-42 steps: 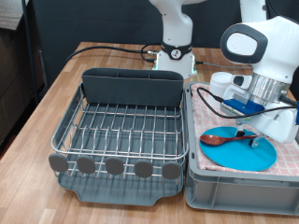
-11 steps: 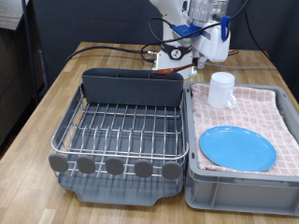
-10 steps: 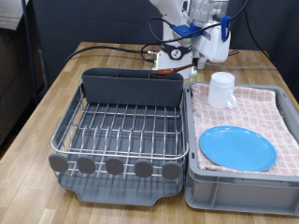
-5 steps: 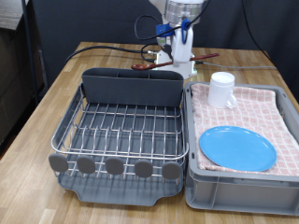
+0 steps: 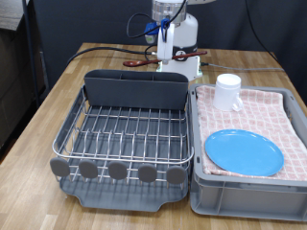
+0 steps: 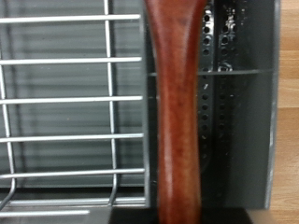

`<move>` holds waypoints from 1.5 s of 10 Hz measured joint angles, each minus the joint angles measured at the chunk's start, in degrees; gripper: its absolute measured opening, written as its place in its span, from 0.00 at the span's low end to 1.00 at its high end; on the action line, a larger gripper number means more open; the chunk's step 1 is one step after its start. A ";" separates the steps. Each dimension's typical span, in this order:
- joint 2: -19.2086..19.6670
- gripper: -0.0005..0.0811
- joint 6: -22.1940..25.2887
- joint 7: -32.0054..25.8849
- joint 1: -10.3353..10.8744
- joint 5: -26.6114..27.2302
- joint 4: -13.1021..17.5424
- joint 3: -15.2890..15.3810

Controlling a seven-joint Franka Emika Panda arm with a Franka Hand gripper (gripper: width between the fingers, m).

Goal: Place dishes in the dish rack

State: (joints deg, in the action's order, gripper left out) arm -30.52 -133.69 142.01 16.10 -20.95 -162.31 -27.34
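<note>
The wooden spoon is still flat above the grey utensil trough, so I should tilt it and lower it about 1 cm toward the trough before my gripper lets go.
My gripper (image 5: 165, 57) is shut on the reddish-brown wooden spoon (image 5: 134, 64) and holds it roughly level above the back of the dish rack (image 5: 120, 134), over the grey utensil trough (image 5: 134, 88). In the wrist view the spoon's handle (image 6: 177, 112) runs down the middle, with the rack's wires (image 6: 65, 98) and the perforated trough (image 6: 229, 103) below it. The bright-blue plate (image 5: 244, 151) and the white cup (image 5: 227, 92) sit on the pink checked cloth (image 5: 273, 110) at the exterior view's right. The rack holds no dishes.
The grey tub (image 5: 245, 199) with the cloth stands right beside the rack on a wooden table (image 5: 48, 105). The robot's white base (image 5: 182, 59) and black cables (image 5: 110, 48) lie behind the rack.
My gripper lifted the spoon off the blue plate, carried it up and towards the exterior view's left, and now hangs over the rack's trough. Plate and cup have not moved.
</note>
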 joint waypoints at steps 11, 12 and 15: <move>-1.97 0.11 2.50 -17.41 6.60 18.37 -0.15 -13.13; -1.97 0.11 3.15 -19.07 6.60 18.77 0.41 -14.59; -1.74 0.11 4.30 -21.65 6.60 19.05 1.62 -18.56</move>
State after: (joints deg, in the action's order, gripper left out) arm -32.27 -129.38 120.36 22.69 -1.91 -160.68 -45.90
